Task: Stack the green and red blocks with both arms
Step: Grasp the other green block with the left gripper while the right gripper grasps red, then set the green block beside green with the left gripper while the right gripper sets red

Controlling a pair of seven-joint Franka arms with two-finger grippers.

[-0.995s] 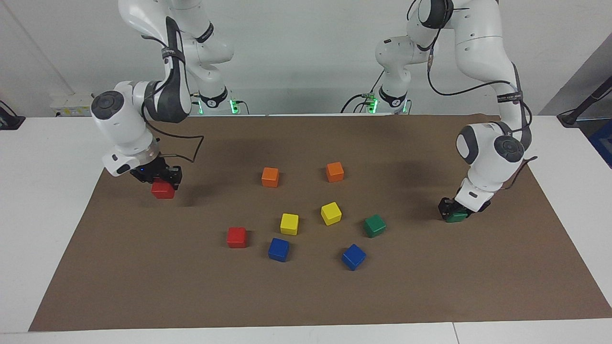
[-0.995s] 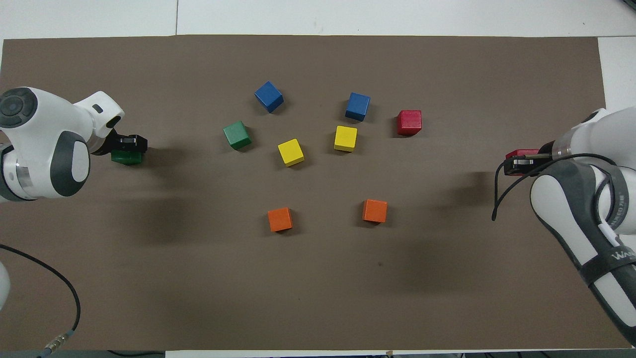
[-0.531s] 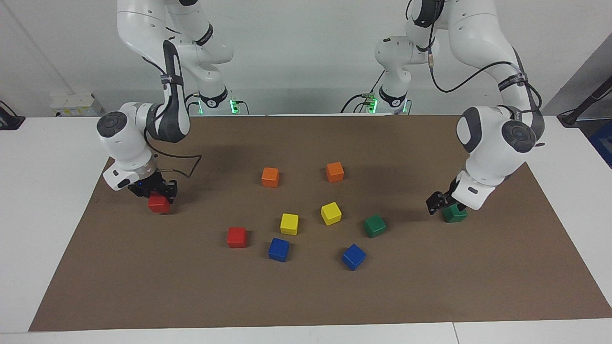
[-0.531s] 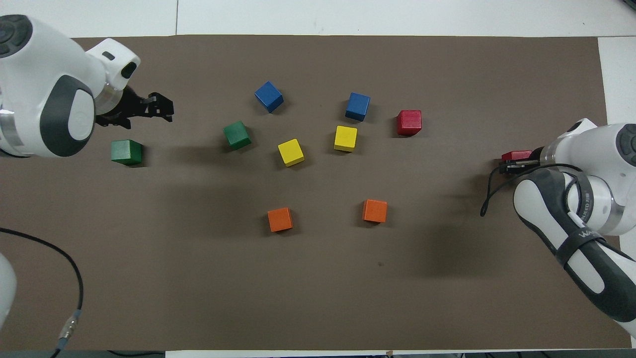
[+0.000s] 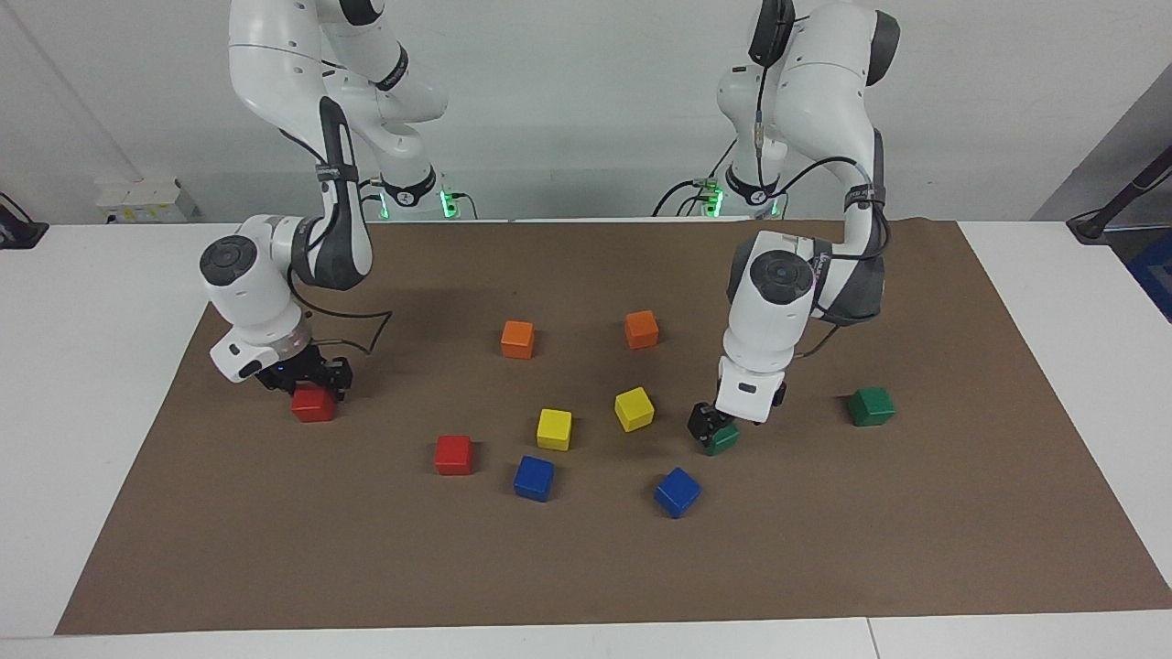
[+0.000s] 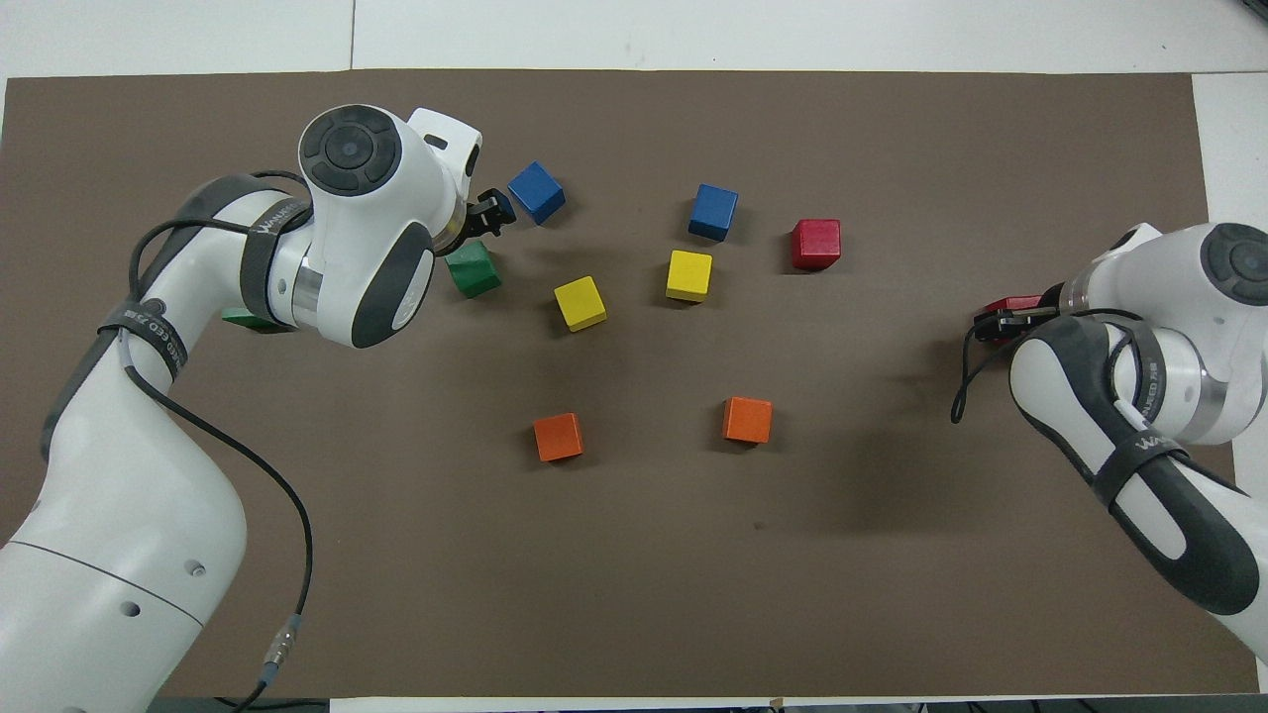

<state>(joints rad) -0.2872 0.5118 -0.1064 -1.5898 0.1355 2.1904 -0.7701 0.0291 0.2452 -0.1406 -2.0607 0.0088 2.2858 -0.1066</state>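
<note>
My left fingertips would miss the green block's sides now, so they must move about 4 cm down and about 3 cm across toward the block first, before closing on it.
My left gripper (image 5: 712, 426) is open and a little above a green block (image 5: 723, 438) beside the yellow cubes; its fingertips are not yet at the block's sides. This block also shows in the overhead view (image 6: 474, 269), with the left gripper (image 6: 487, 212) above it. The second green block (image 5: 870, 405) lies free on the mat toward the left arm's end; the arm mostly hides it in the overhead view (image 6: 241, 319). My right gripper (image 5: 307, 383) is shut on a red block (image 5: 313, 404) low at the mat toward the right arm's end, also seen from overhead (image 6: 1020, 304). The second red block (image 5: 453, 454) lies free.
Two orange cubes (image 5: 517, 339) (image 5: 641, 329), two yellow cubes (image 5: 554, 428) (image 5: 634, 408) and two blue cubes (image 5: 533, 478) (image 5: 678, 491) lie about the middle of the brown mat (image 5: 824, 549). A blue cube (image 6: 536, 191) lies close to the left gripper.
My left gripper let go of one green block at the mat's end, rose and swung over to the other green block. My right gripper lowered its red block toward the mat.
</note>
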